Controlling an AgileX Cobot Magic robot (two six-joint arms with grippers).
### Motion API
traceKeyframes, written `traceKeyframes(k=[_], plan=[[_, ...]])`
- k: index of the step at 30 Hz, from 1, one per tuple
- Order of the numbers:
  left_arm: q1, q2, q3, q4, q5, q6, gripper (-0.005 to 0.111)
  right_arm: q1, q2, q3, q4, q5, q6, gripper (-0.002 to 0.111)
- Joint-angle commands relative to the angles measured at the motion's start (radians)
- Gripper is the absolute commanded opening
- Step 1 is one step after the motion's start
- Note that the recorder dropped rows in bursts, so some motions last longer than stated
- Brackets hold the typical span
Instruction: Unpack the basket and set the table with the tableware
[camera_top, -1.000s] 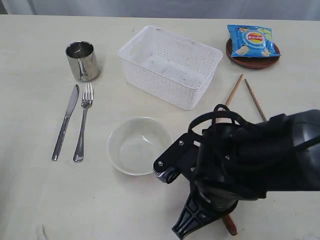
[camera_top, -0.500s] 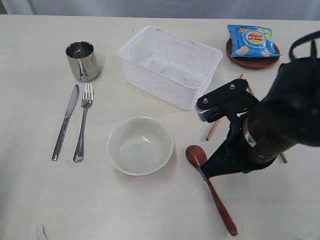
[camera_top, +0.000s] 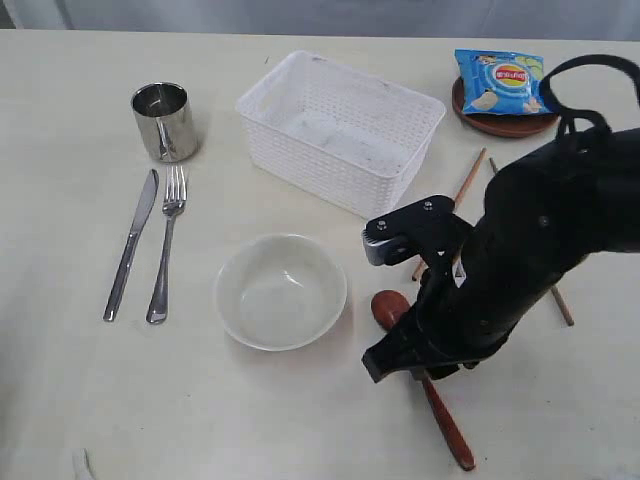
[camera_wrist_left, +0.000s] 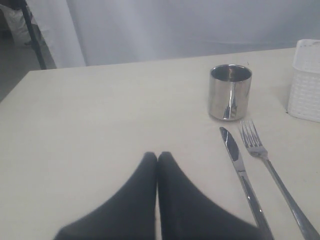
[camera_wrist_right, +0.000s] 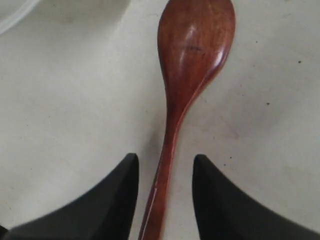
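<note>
My right gripper grabs the reddish-brown spoon by its handle (camera_top: 445, 422) next, which leaves the spoon's rounded head free to rest in the pale bowl (camera_top: 281, 291).
The reddish-brown spoon (camera_top: 388, 308) lies flat on the table (camera_top: 80, 400) just right of the pale bowl (camera_top: 281, 291). My right gripper (camera_wrist_right: 165, 160) is open and straddles the spoon (camera_wrist_right: 195, 55) at its handle, with a gap on each side. In the exterior view the right arm (camera_top: 500, 270) covers the middle of the handle. The white basket (camera_top: 335, 190) stands behind, and nothing shows inside it. Steel cup (camera_top: 164, 121), knife (camera_top: 130, 245) and fork (camera_top: 167, 245) lie at the left. My left gripper (camera_wrist_left: 157, 156) is shut and empty, near the knife (camera_wrist_left: 240, 167).
Two wooden chopsticks (camera_top: 465, 185) lie right of the basket, partly under the right arm. A blue chip bag (camera_top: 503, 82) rests on the brown plate (camera_top: 500, 128) at the back right. The left wrist view also shows the cup (camera_wrist_left: 230, 92), fork (camera_wrist_left: 270, 167) and basket corner (camera_wrist_left: 306, 82).
The right arm rose a little and shifted slightly, staying low over the spoon. Its jaws have opened. Nothing else moved.
</note>
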Motion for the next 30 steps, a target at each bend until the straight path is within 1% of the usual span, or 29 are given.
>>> traceKeyframes(k=[1, 4, 14, 16, 18, 19, 20, 24, 30], plan=[[-0.005, -0.002, 0.002, -0.001, -0.001, -0.002, 0.0, -0.005, 0.046, 0.001, 0.004, -0.06, -0.007, 0.036], [-0.005, -0.002, 0.002, -0.001, -0.001, -0.002, 0.0, -0.005, 0.069, 0.001, 0.004, -0.079, -0.007, 0.033], [-0.005, -0.002, 0.002, -0.001, -0.001, -0.002, 0.0, -0.005, 0.133, 0.001, 0.004, -0.12, 0.003, 0.032], [-0.005, -0.002, 0.002, -0.001, -0.001, -0.002, 0.0, -0.005, 0.148, 0.001, 0.004, -0.123, 0.003, 0.027], [-0.005, -0.002, 0.002, -0.001, -0.001, -0.002, 0.0, -0.005, 0.16, 0.001, 0.004, -0.123, 0.003, 0.015], [-0.005, -0.002, 0.002, -0.001, -0.001, -0.002, 0.0, -0.005, 0.163, 0.001, 0.002, -0.118, 0.001, 0.007], [-0.005, -0.002, 0.002, -0.001, -0.001, -0.002, 0.0, -0.005, 0.164, 0.001, 0.0, -0.115, -0.001, 0.001], [-0.005, -0.002, 0.002, -0.001, -0.001, -0.002, 0.0, -0.005, 0.123, 0.001, -0.036, -0.062, 0.006, -0.001], [-0.005, -0.002, 0.002, -0.001, -0.001, -0.002, 0.0, -0.005, -0.061, -0.009, -0.113, 0.032, 0.056, -0.001]])
